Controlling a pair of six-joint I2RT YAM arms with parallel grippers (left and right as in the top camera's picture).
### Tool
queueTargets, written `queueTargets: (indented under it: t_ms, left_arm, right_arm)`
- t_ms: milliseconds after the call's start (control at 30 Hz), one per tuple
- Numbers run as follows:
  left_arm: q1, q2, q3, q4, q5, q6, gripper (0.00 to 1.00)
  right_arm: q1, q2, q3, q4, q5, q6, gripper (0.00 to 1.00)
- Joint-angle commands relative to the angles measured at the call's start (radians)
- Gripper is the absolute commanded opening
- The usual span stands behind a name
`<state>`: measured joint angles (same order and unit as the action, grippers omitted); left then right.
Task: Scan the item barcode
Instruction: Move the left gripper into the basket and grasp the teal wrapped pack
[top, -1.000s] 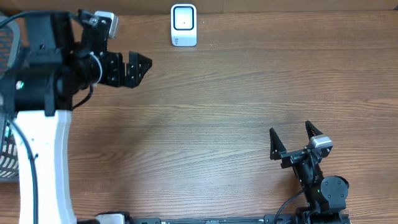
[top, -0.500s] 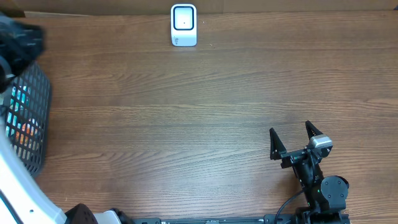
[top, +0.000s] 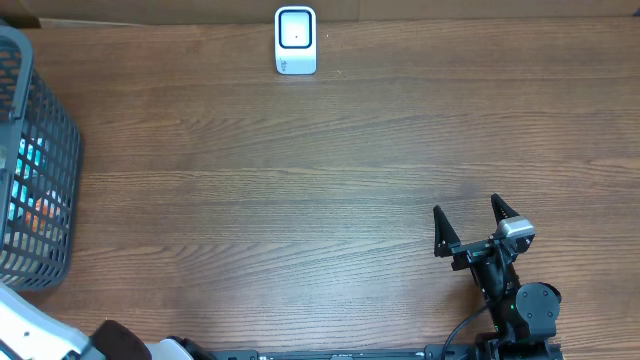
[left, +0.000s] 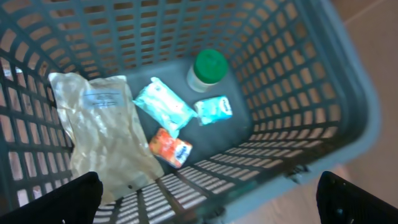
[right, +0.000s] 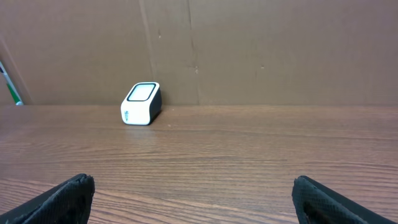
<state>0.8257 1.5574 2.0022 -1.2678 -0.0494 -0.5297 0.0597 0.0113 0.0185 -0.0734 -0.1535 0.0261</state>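
The teal packet's barcode has to stay free to face the scanner, so I should next grab the packet by its lower edge (left: 175, 129) with my left gripper.
A white barcode scanner (top: 295, 40) stands at the table's far edge, also visible in the right wrist view as a scanner (right: 141, 103) by the cardboard wall. My left gripper (left: 208, 199) hangs open above a grey mesh basket (left: 311, 106). Inside lie a beige pouch (left: 106, 140), a teal packet (left: 165, 107), a small teal-white packet (left: 213, 110), an orange packet (left: 170, 148) and a green-capped bottle (left: 207, 68). Nothing is between its fingers. My right gripper (top: 474, 224) rests open near the front right, empty.
The basket (top: 45, 180) sits at the table's left edge. A brown cardboard wall (right: 249, 50) backs the table. The left arm's white upper link (top: 35, 335) shows at the lower left corner.
My left gripper has swung left out of the overhead view and now hangs over the basket, which has come into sight. The right arm has not moved.
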Motion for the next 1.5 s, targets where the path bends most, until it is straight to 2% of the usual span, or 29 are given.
queueTargets:
  t_ms: [0,233,400,533,667,733,767,967,1133,1467]
  left_arm:
    - [0.001,0.078,0.014,-0.016,-0.053,0.062,0.99]
    - [0.02,0.198,0.014,-0.09,-0.138,0.061,0.96]
    - [0.065,0.293,0.014,-0.101,-0.137,0.09,0.96]
    - [0.071,0.362,0.014,-0.058,-0.131,0.183,0.96]
    - [0.061,0.419,0.014,0.018,-0.03,0.306,0.93]
    - [0.058,0.448,0.014,0.047,0.023,0.357,0.79]
    - [0.057,0.459,0.014,0.059,0.035,0.373,0.77]
    - [0.049,0.533,0.014,0.132,0.047,0.452,0.8]
    - [0.049,0.605,0.014,0.14,0.049,0.559,0.77]
    - [0.042,0.735,0.014,0.193,0.05,0.606,0.74]
  right_arm:
    - [0.002,-0.008,-0.01,0.004,-0.005,0.004,1.0]
    - [0.002,-0.008,-0.01,0.004,-0.005,0.004,1.0]
    - [0.002,-0.008,-0.01,0.004,-0.005,0.004,1.0]
    - [0.002,-0.008,-0.01,0.004,-0.005,0.004,1.0]
    - [0.002,-0.008,-0.01,0.004,-0.005,0.004,1.0]
    - [0.002,-0.008,-0.01,0.004,-0.005,0.004,1.0]
    - [0.002,-0.008,-0.01,0.004,-0.005,0.004,1.0]
    - [0.002,-0.007,-0.01,0.004,-0.005,0.004,1.0]
    - [0.002,-0.007,-0.01,0.004,-0.005,0.004,1.0]
    - [0.002,-0.007,-0.01,0.004,-0.005,0.004,1.0]
